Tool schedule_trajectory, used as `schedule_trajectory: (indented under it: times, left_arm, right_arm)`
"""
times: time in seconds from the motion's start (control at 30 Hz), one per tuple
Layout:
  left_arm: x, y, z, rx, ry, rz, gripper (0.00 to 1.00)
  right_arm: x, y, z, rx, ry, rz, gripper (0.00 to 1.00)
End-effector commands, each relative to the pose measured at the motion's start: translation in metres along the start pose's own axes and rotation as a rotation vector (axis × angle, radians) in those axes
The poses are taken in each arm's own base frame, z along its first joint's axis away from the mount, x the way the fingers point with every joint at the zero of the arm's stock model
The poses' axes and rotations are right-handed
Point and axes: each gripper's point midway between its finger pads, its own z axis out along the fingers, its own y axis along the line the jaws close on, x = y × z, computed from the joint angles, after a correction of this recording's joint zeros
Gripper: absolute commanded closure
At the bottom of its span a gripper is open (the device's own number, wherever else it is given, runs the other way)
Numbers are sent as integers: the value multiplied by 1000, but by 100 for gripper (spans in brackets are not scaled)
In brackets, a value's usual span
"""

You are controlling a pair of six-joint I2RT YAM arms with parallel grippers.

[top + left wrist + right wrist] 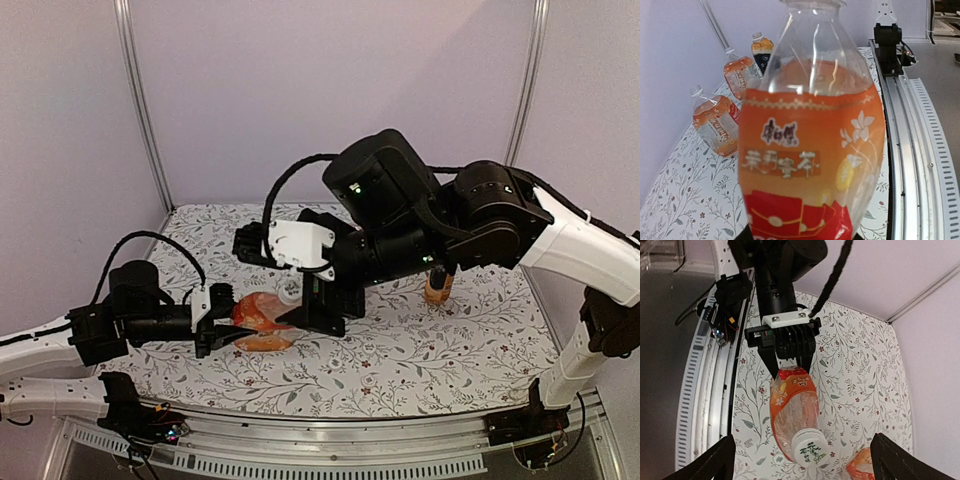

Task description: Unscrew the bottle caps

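Observation:
My right gripper, facing the cap end-on, grips the white cap (290, 291) (810, 447) by its opposite sides next, to unscrew it from the held bottle.
My left gripper (215, 325) is shut on the base of a clear bottle of orange drink (262, 318) and holds it tilted above the table. The bottle fills the left wrist view (810, 165). In the right wrist view the bottle (790, 405) points its white cap (810, 447) at the camera, with the left gripper (787, 342) clamped on its base. My right gripper (802, 465) is open wide, its fingertips (710, 465) on either side of the cap and apart from it. In the top view the right gripper (318, 305) hangs at the cap (290, 291).
Three more capped bottles stand on the floral table (680, 190): two orange-labelled (715, 120) (737, 75) and a black-labelled one (761, 50). One bottle shows in the top view (438, 285) behind the right arm. A metal rail (910, 150) runs along the near edge.

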Motion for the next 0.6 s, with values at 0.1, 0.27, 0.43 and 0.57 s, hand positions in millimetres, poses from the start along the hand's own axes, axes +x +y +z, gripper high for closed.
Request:
schedule_trajectory:
  times: [0.1, 0.27, 0.43, 0.57]
  left_arm:
    - [-4, 29, -1, -155, -19, -60, 92]
    - [-4, 29, 0, -159, -19, -64, 93]
    - [-4, 29, 0, -154, -17, -62, 93]
    - [-4, 28, 1, -149, -16, -62, 93]
  right_arm:
    - [7, -20, 5, 142, 60, 892, 25]
    - [23, -19, 14, 217, 113, 1042, 28]
    - [21, -32, 10, 276, 89, 1046, 33]
    - [18, -37, 16, 290, 88, 1021, 39]
